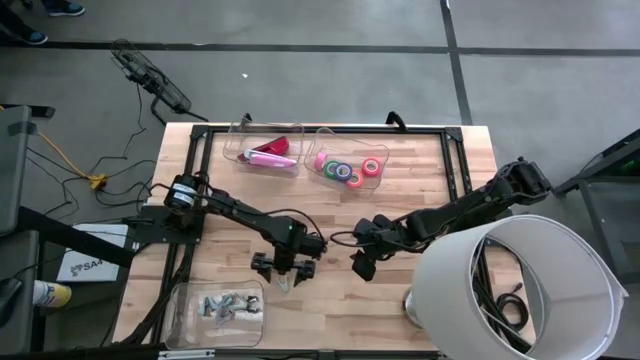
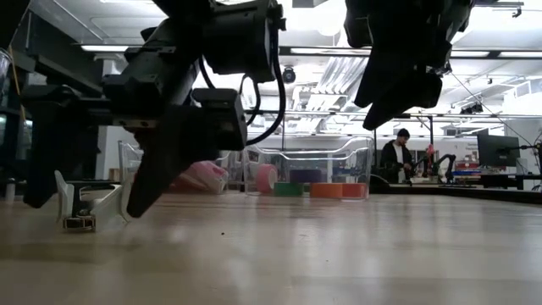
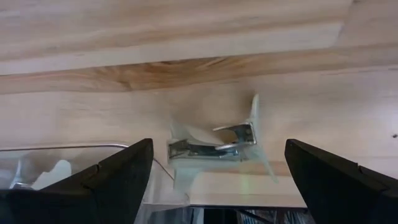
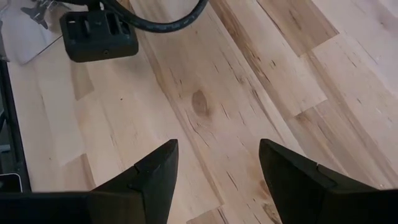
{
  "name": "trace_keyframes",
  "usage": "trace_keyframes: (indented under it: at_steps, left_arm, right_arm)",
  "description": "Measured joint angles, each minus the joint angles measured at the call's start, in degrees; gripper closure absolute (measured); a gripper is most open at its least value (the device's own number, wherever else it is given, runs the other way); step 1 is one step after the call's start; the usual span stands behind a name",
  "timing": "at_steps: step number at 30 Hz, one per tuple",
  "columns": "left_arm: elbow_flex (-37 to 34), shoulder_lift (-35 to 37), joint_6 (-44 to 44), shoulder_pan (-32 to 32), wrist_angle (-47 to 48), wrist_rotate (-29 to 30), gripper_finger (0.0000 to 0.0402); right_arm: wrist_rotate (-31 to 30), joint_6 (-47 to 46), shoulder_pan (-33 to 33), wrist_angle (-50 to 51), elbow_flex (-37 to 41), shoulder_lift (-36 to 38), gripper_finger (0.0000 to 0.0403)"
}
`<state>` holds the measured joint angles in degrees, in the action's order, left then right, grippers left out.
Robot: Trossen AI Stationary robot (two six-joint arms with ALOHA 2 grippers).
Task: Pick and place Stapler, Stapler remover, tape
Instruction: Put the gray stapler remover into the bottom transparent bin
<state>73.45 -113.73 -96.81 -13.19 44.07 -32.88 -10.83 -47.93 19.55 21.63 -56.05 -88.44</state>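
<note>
My left fingers can close around the stapler remover's wings.
A clear-winged stapler remover (image 3: pixel 217 146) with metal jaws lies on the wooden table (image 1: pixel 430 170), seen also in the high view (image 1: pixel 286 284) and low view (image 2: pixel 80 210). My left gripper (image 1: pixel 283 267) is open and low over it, one finger on either side, not touching. My right gripper (image 1: pixel 363 264) is open and hovers above bare wood (image 4: pixel 205 99), right of the left one. A pink stapler (image 1: pixel 268 155) lies in a clear bin at the far edge. Green, purple and red-pink tape rolls (image 1: pixel 348 169) sit in the neighbouring bin.
A clear tray (image 1: pixel 180 300) at the near left holds several more stapler removers. A large white lampshade (image 1: pixel 560 260) stands at the near right corner. A black frame (image 1: pixel 455 160) rims the table. A person (image 2: pixel 395 157) stands in the room behind.
</note>
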Motion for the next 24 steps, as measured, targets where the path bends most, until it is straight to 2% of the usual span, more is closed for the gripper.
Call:
trace_keyframes:
  at_steps: [4,12,24]
  left_arm:
    - [0.0,0.0,0.1,0.0,0.0,0.0,0.0065]
    - [0.0,0.0,0.1,0.0,0.0,0.3,0.0142]
    - [0.0,0.0,0.7,0.0,0.0,0.6,0.0235]
  right_arm:
    - [0.0,0.0,0.0,0.0,0.0,0.0,0.0187]
    - [0.0,0.0,0.0,0.0,0.0,0.0,0.0187]
    - [-0.3,0.0,0.0,0.0,0.0,0.0,0.0187]
